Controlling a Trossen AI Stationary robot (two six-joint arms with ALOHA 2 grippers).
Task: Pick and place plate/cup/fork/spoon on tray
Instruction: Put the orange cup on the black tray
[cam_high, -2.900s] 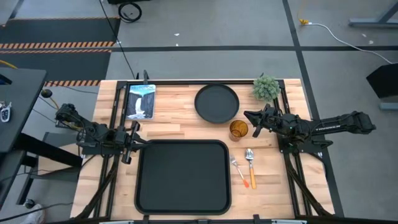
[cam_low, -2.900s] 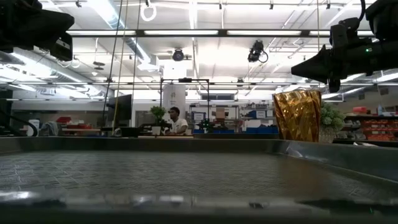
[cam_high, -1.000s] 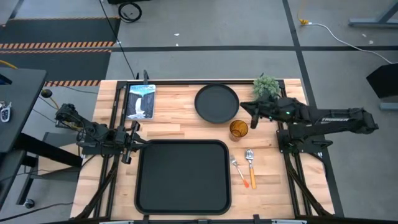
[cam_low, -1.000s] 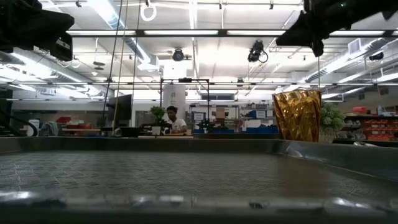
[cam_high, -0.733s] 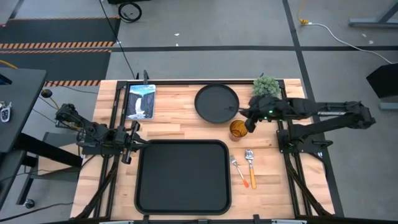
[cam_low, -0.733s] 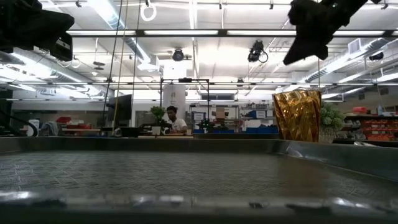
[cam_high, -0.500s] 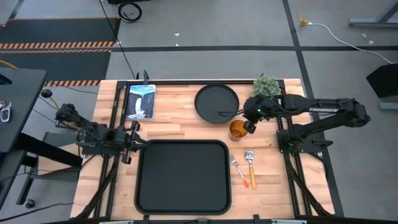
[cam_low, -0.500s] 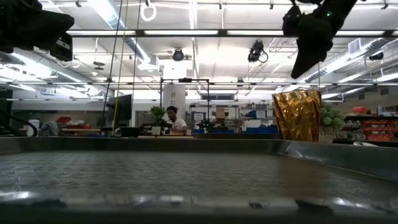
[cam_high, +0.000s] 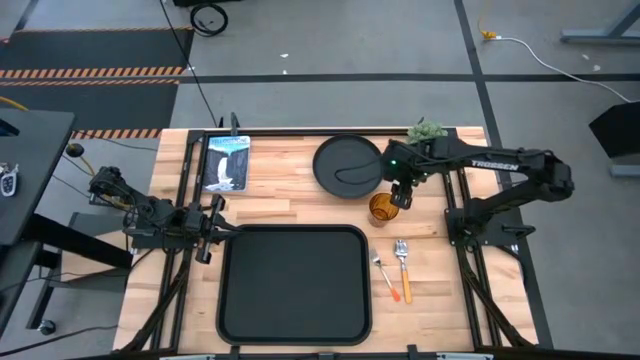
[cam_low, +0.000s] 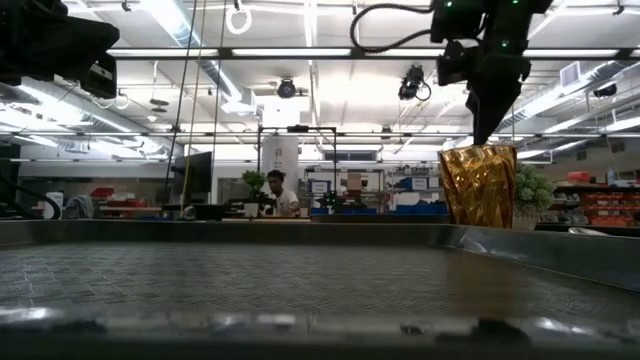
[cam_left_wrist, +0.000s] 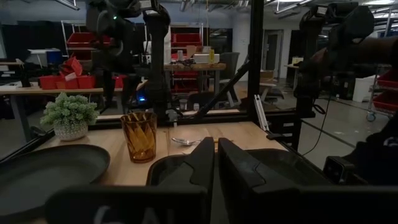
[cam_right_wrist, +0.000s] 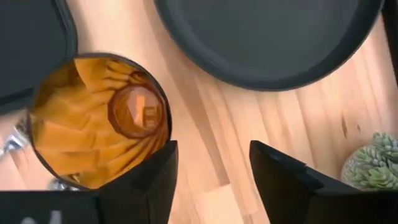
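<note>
My right gripper grabs the cup by its rim (cam_high: 383, 197) next, to set the amber cup on the black tray (cam_high: 293, 283).
The amber cup (cam_high: 383, 208) stands on the wood between the round black plate (cam_high: 349, 166) and the black tray (cam_high: 293, 283). The orange-handled fork (cam_high: 380, 268) and spoon (cam_high: 403, 260) lie to the right of the tray. My right gripper (cam_high: 401, 196) points down, open, above the cup's far right side. In the right wrist view the cup (cam_right_wrist: 99, 121) lies beside one finger, with bare wood between the fingers (cam_right_wrist: 152, 177). My left gripper (cam_high: 210, 235) waits shut at the tray's far left corner.
A small potted plant (cam_high: 427, 132) stands at the far right corner, just behind my right arm. A picture card (cam_high: 226, 162) lies at the far left. Black rails run along both sides of the table. Bare wood lies between the plate and the tray.
My right gripper has swung toward the table's left, from near the plant to a spot over the cup. It has tipped from nearly level to pointing steeply down. The cup, plate, fork and spoon have stayed put.
</note>
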